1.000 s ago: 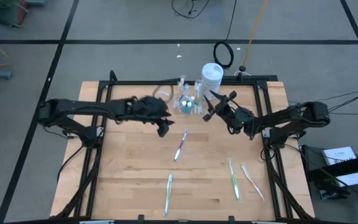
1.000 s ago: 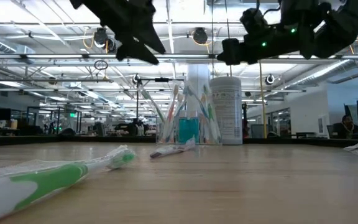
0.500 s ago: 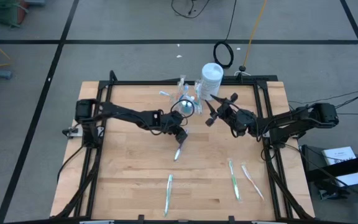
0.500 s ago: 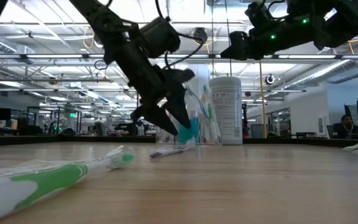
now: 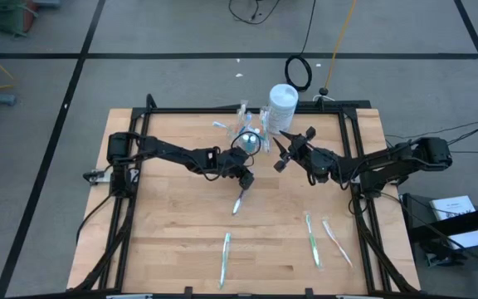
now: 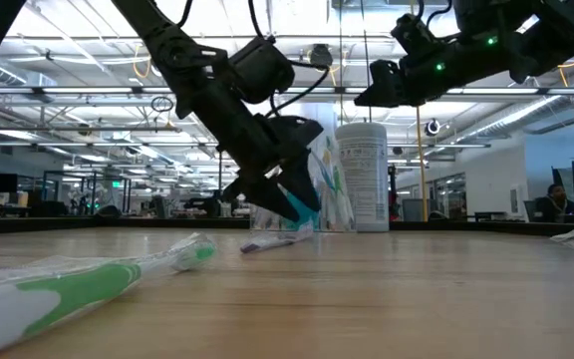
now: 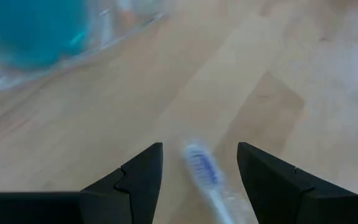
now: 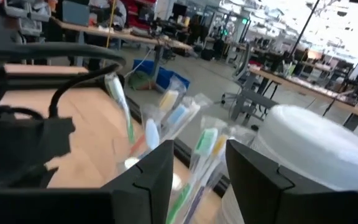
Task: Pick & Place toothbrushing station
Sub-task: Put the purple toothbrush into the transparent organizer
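My left gripper should next grab the purple-and-white toothbrush by its bristle head end (image 7: 204,167) to stand it in the clear cup.
A clear cup (image 5: 251,139) holding several pastel toothbrushes and a blue tube (image 6: 305,207) stands on its base at the table's far middle. One purple-and-white toothbrush (image 5: 240,198) lies flat on the table just in front of it. My left gripper (image 5: 243,176) is open and low over this brush's head end. In the left wrist view the brush head (image 7: 201,167) shows between the two fingers of my left gripper (image 7: 199,158), untouched. My right gripper (image 5: 284,149) is open and empty, raised just right of the cup, with the cup's brushes (image 8: 185,124) ahead of it.
A tall white canister (image 5: 282,101) stands right behind the cup. Three wrapped toothbrushes lie nearer the front edge: one at front middle (image 5: 225,253) and two at front right (image 5: 312,241) (image 5: 336,241). The wood between them is bare.
My left gripper has come down from high over the table and gone a little toward the right edge, ending low over the purple toothbrush's head, fingers pointing down. My right gripper has edged slightly away from the cup. The toothbrush has stayed where it lay.
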Robot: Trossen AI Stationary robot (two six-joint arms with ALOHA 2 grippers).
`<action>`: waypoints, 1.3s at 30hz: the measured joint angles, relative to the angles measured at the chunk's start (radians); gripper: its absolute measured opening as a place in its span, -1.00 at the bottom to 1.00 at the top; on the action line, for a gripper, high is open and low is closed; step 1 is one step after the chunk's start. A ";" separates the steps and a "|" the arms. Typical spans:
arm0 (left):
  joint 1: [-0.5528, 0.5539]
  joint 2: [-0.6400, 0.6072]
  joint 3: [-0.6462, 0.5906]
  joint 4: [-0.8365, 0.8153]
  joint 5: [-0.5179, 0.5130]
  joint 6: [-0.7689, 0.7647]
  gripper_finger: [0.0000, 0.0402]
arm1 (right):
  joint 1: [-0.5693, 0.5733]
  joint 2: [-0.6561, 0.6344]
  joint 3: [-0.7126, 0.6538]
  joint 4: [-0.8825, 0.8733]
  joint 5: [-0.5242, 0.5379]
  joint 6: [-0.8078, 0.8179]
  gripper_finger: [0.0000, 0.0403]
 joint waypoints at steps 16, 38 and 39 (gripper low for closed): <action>-0.009 0.059 0.000 0.044 -0.003 -0.028 0.06 | 0.007 0.000 0.001 -0.124 -0.002 0.177 -0.33; 0.060 -0.115 -0.002 -0.053 0.048 0.167 -0.98 | 0.086 0.000 0.001 -0.249 -0.003 0.166 -0.35; 0.065 -0.142 -0.002 -0.054 0.046 0.187 -0.98 | 0.086 0.000 0.001 -0.250 -0.002 0.166 -0.35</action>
